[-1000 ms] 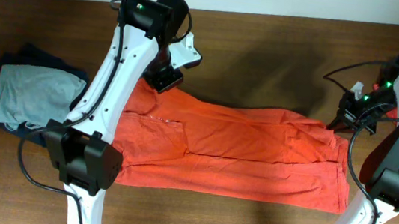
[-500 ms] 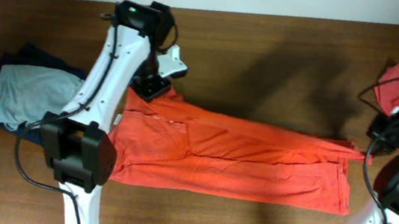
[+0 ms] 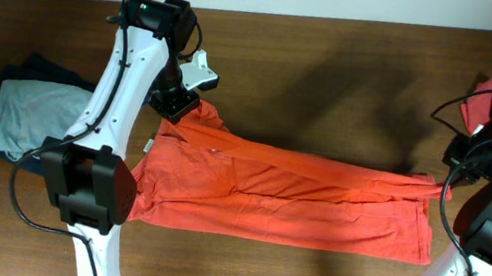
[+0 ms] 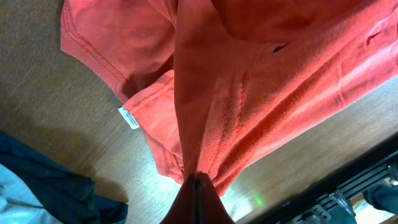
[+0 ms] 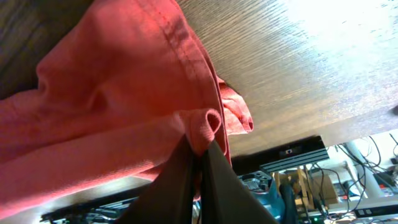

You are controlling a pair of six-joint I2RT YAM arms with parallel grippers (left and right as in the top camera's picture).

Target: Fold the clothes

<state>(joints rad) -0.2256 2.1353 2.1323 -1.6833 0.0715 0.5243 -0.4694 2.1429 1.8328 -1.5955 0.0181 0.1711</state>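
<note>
The shirt lies flat just below the pinched fold, so the fold would land on the shirt and my left gripper should open.
An orange-red T-shirt lies stretched lengthwise across the brown table. My left gripper is shut on its upper left corner and lifts it a little. In the left wrist view the fingers pinch a fold of the shirt, with a small white label beside it. My right gripper is shut on the shirt's upper right edge. In the right wrist view the fingers clamp a rolled hem of the shirt. No print shows.
Folded navy and pale grey garments lie at the left, near the left arm; they also show in the left wrist view. More red cloth lies at the far right edge. The table's front edge runs below the shirt.
The left gripper has moved left and the right gripper has moved right, each holding the shirt. The shirt's upper edge is now pulled out longer and tauter.
</note>
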